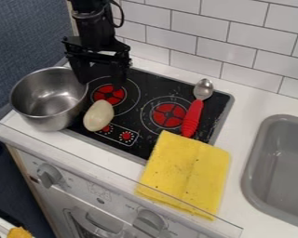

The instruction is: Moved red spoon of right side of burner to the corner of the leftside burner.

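My gripper is going to grab the red handle of the spoon (193, 117) next, to move the spoon to the corner of the burner near the metal pot.
The red-handled spoon (193, 117) lies along the right side of the right burner (169, 114), its metal bowl toward the back wall and its handle end close to the yellow cloth. My gripper (102, 79) hangs over the back left of the black stove top, above the area of the left burner (109, 94). It is open, with nothing visible between its fingers, and well to the left of the spoon.
A metal pot (49, 98) stands at the stove's left edge. A pale oval object (98, 115) lies right of it, near the left burner. A folded yellow cloth (186, 174) overlaps the stove's front right edge. The grey sink (254, 162) is at the right; a tiled wall runs behind.
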### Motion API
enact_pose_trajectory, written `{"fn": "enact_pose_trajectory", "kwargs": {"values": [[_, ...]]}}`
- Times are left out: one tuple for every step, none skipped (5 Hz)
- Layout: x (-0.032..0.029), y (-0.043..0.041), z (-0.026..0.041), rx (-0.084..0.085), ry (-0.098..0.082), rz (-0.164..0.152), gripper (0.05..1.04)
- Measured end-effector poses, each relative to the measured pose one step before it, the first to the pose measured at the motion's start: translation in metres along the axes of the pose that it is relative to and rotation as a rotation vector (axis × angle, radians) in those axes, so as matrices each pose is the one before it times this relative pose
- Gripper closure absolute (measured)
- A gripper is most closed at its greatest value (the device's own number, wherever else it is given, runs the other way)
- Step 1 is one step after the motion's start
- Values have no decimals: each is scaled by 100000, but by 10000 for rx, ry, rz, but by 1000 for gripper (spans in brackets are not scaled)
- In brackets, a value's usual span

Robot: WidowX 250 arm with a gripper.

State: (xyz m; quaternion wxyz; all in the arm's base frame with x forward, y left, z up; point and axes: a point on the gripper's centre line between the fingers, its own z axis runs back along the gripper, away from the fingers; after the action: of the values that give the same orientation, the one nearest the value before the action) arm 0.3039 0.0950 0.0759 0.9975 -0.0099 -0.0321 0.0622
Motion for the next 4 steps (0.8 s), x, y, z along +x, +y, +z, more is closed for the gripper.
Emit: {"fn": "enact_pose_trajectory", "kwargs": {"values": [[-126, -178, -873, -106, 260, 27, 81], [354, -3688, 12, -320, 36, -864, 81], [1062, -3932, 623, -185, -97, -557, 81], [844, -3264, -813, -78, -12, 81, 81]]}}
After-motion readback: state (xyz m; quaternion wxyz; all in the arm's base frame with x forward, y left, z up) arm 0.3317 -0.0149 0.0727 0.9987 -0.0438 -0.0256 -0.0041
